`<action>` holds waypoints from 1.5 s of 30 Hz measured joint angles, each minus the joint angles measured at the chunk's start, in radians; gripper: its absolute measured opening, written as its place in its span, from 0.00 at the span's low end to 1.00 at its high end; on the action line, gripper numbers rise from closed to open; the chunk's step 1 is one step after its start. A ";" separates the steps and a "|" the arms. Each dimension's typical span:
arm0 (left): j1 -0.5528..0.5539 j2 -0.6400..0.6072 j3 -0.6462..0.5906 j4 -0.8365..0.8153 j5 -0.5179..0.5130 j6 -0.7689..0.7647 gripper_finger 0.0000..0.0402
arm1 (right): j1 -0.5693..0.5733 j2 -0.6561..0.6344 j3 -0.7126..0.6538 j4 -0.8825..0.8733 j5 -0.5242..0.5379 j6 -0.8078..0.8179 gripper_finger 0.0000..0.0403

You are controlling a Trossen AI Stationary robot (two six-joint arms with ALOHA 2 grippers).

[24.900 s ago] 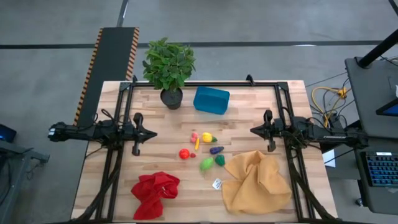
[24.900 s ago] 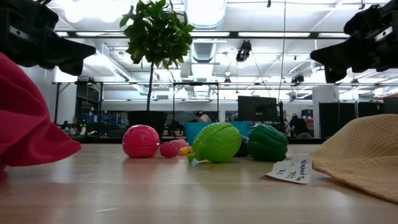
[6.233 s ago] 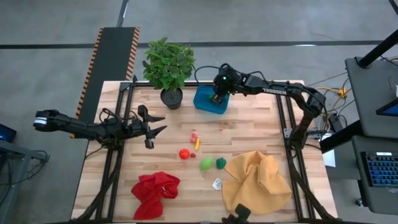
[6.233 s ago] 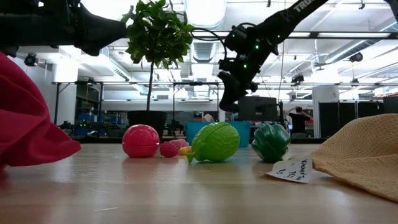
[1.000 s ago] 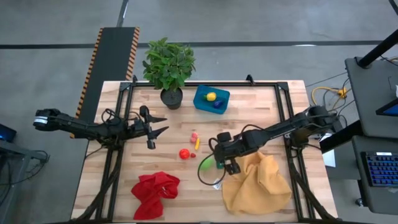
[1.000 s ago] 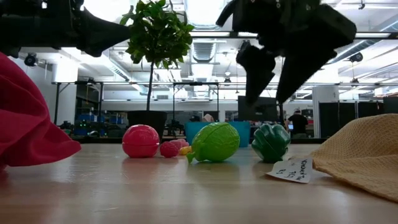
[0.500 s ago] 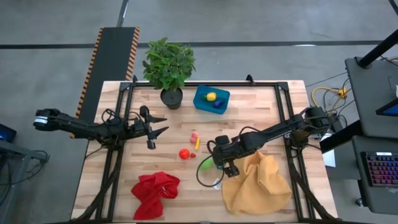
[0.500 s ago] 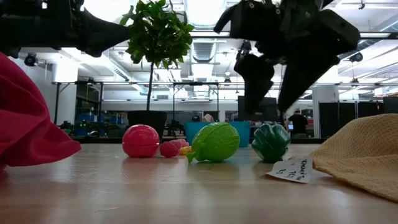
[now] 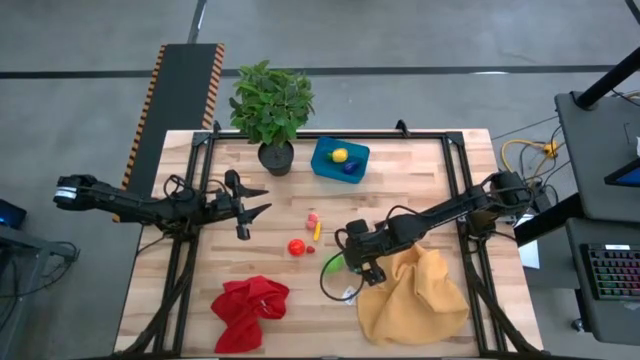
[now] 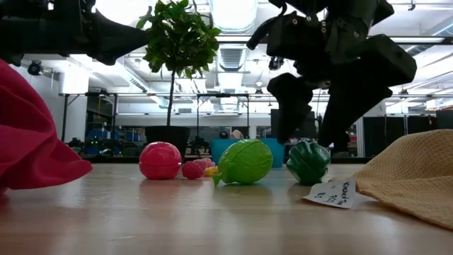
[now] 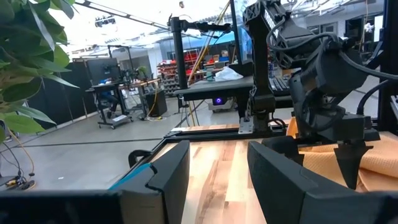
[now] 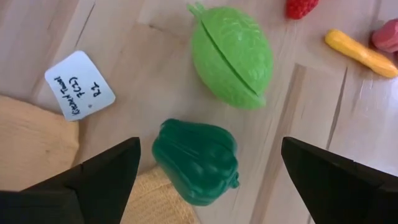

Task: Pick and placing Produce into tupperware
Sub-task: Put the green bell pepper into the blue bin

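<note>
I should grab the pepper around its plump body (image 12: 194, 158) with my right gripper next. Then the dark green pepper can go into the teal tupperware.
The teal tupperware (image 9: 340, 160) stands at the table's far middle and holds a yellow and a purple piece. Loose Produce lies mid-table: a red ball (image 9: 296, 247), a pink piece (image 9: 312, 218), an orange piece (image 9: 318, 230), a light green fruit (image 12: 231, 55) and a dark green pepper (image 12: 196, 162). The pepper lies on its side at the yellow cloth's edge. My right gripper (image 12: 210, 149) hangs open just above the pepper, slanting down, one finger on either side and clear of it. My left gripper (image 11: 217, 168) waits open, raised above the table's left part.
A mustard-yellow cloth (image 9: 412, 295) lies crumpled at the near right, right beside the pepper. A red cloth (image 9: 250, 312) lies at the near left. A white tag (image 12: 79, 85) lies near the pepper. A potted plant (image 9: 272, 105) stands left of the tub.
My right gripper has sunk toward the dark green pepper and opened. The yellow and purple pieces in the teal tupperware, hidden by my right gripper before, now show.
</note>
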 joint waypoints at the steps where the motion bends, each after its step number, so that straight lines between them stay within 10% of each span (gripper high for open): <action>1: 0.000 0.001 0.000 0.000 0.000 0.000 0.37 | 0.000 0.000 -0.004 0.002 0.000 0.000 0.95; 45: 0.000 0.005 0.001 0.006 0.000 -0.001 0.37 | -0.011 0.071 -0.131 0.248 -0.045 0.033 0.94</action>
